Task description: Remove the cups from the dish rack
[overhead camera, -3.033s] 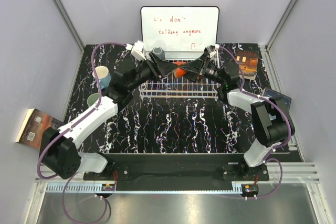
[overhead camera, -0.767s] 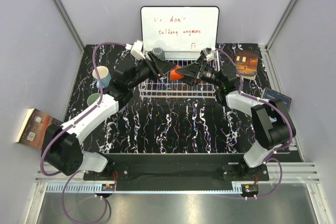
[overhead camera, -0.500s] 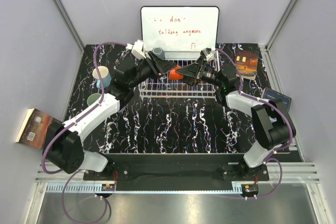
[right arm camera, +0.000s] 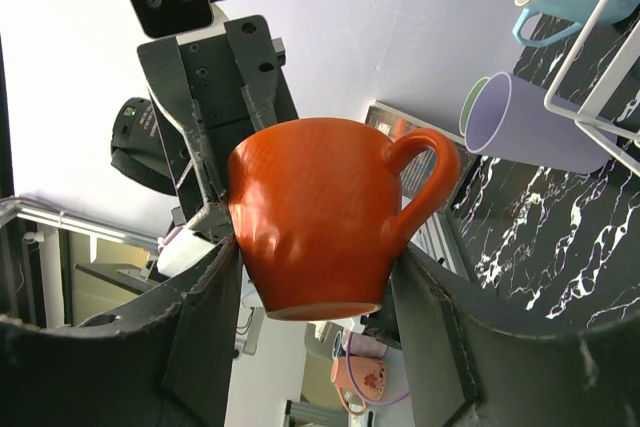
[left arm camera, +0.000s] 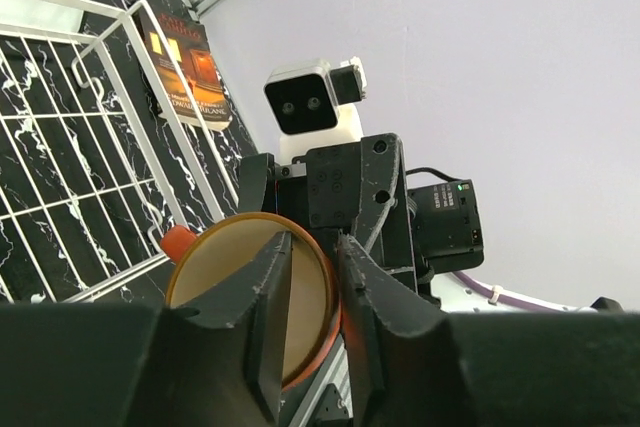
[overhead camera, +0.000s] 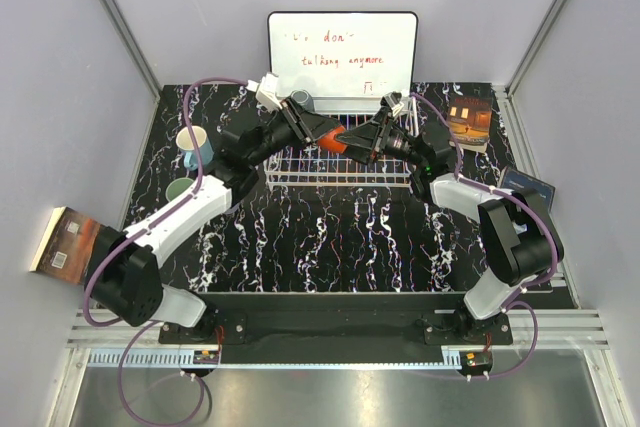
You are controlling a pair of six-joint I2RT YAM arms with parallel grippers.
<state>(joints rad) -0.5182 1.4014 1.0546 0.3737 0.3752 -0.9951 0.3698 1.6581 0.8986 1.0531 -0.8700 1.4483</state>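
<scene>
The left gripper needs to close on the orange cup now, because in the left wrist view one finger is inside the cup's opening and one is outside, so closing now would hold the cup's rim.
The orange cup hangs on its side above the white wire dish rack, between my two grippers. My right gripper is shut on its body, one finger by the handle; the right wrist view shows the cup between the fingers. My left gripper straddles the cup's rim, one finger inside and one outside, with a small gap left. A dark grey cup stands in the rack's far left corner. A light blue cup and a pale green cup stand on the table at the left. A lilac cup shows beside them.
A whiteboard with red writing stands behind the rack. Books lie at the far right, the right edge and off the table's left side. Grey walls enclose the black marbled table.
My right gripper has moved the orange cup slightly left. My left gripper has moved right and its fingers now straddle the cup's rim.
</scene>
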